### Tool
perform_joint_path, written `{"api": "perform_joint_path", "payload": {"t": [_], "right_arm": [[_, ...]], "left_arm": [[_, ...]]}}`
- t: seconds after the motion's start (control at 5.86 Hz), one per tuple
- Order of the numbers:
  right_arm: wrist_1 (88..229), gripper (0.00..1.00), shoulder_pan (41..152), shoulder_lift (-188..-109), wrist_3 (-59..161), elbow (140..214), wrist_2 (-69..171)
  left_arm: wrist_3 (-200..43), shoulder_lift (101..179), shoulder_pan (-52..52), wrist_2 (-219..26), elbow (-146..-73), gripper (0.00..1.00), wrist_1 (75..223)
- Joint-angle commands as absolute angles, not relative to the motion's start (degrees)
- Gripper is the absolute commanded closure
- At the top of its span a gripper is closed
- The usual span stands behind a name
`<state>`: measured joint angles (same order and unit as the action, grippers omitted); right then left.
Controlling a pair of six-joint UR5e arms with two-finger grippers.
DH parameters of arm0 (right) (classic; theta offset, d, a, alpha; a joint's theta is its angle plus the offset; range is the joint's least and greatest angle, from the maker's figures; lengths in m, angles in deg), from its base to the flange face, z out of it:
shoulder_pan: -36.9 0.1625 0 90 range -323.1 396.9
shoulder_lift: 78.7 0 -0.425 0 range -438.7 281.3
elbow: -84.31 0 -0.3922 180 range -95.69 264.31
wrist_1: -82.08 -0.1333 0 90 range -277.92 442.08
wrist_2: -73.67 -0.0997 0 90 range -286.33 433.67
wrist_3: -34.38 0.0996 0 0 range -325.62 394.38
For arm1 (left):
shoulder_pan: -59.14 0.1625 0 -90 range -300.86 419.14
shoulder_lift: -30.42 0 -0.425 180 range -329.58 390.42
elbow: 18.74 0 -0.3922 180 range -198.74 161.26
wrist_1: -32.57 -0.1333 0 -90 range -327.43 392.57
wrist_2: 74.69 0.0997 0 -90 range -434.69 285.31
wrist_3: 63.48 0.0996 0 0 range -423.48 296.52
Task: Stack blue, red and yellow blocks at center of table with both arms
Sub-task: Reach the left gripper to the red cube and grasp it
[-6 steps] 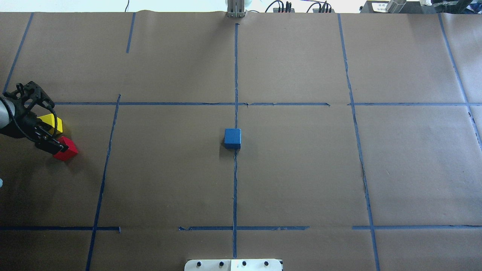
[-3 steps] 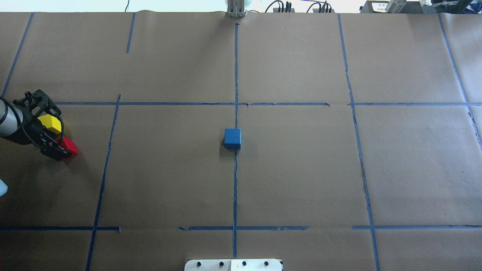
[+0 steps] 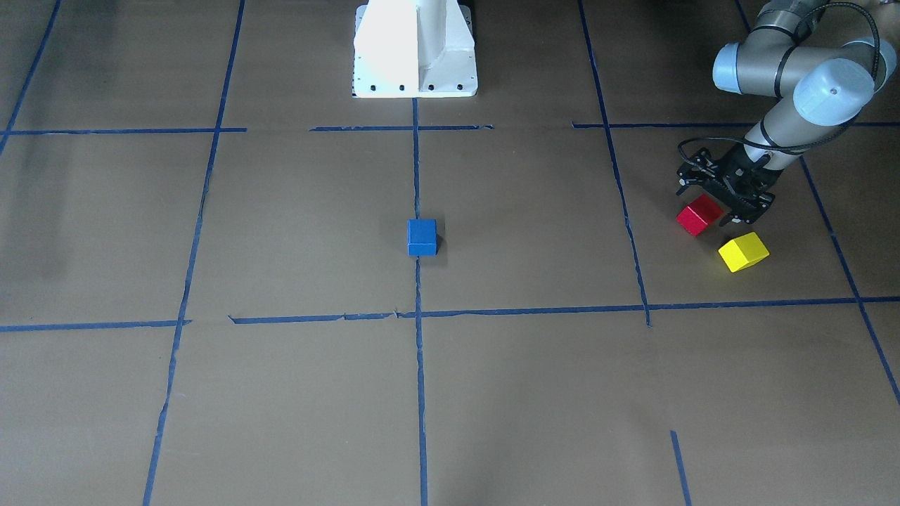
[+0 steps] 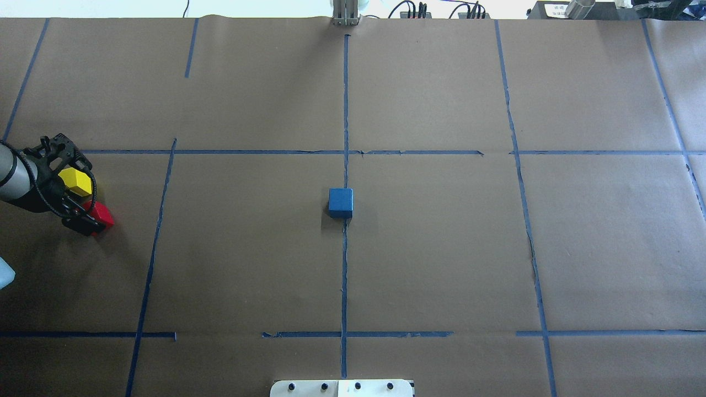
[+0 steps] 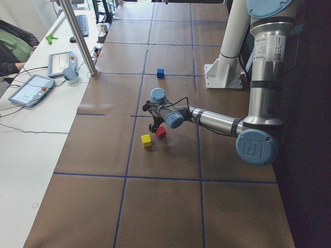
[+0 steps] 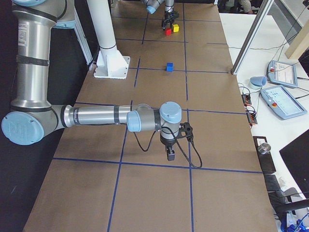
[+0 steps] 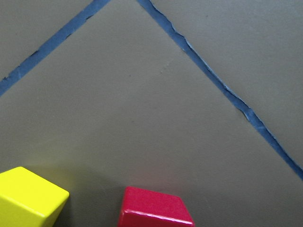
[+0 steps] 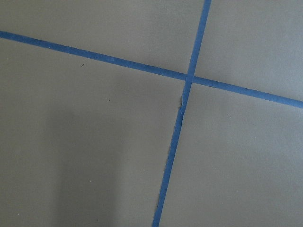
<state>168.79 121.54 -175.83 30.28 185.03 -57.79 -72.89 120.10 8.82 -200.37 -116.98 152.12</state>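
Observation:
I need to put the red block on top of the blue block, so my left gripper should next grab the red block by two opposite sides.
The blue block sits at the table's centre on the middle tape line. The red block and the yellow block lie close together at the far left of the table. My left gripper hangs low right over the red block, open and holding nothing. In the left wrist view the red block is at the bottom middle and the yellow block at the bottom left. My right gripper shows only in the exterior right view, high over bare paper and open.
Brown paper with a blue tape grid covers the table. The white robot base stands at the near edge. A metal pole and tablets are on the side table past the far edge.
My left gripper has shifted slightly toward the red block and now covers more of it in the overhead view. The blocks have not moved.

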Motion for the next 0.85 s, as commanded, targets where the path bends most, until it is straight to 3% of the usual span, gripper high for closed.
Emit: {"api": "perform_joint_path", "payload": {"t": [0.0, 0.17, 0.34, 0.51, 0.68], "right_arm": [[168.83, 0.0, 121.54, -175.91, 30.07, 185.03, -57.81], [168.83, 0.0, 121.54, -175.91, 30.07, 185.03, -57.81], [168.83, 0.0, 121.54, -175.91, 29.99, 185.03, -57.72], [168.83, 0.0, 121.54, -175.91, 29.99, 185.03, -57.72], [168.83, 0.0, 121.54, -175.91, 29.99, 185.03, -57.72]], "left_arm": [[-72.88, 120.41, 9.31, -200.37, -115.6, 0.0, 152.27], [-72.88, 121.46, 10.09, -200.28, -114.03, 0.0, 152.28], [-72.88, 121.99, 10.36, -200.37, -113.23, 0.08, 152.19], [-72.88, 122.08, 10.36, -200.28, -113.22, 0.54, 152.1], [-72.97, 122.0, 10.36, -200.2, -113.22, 0.78, 152.1]]}}
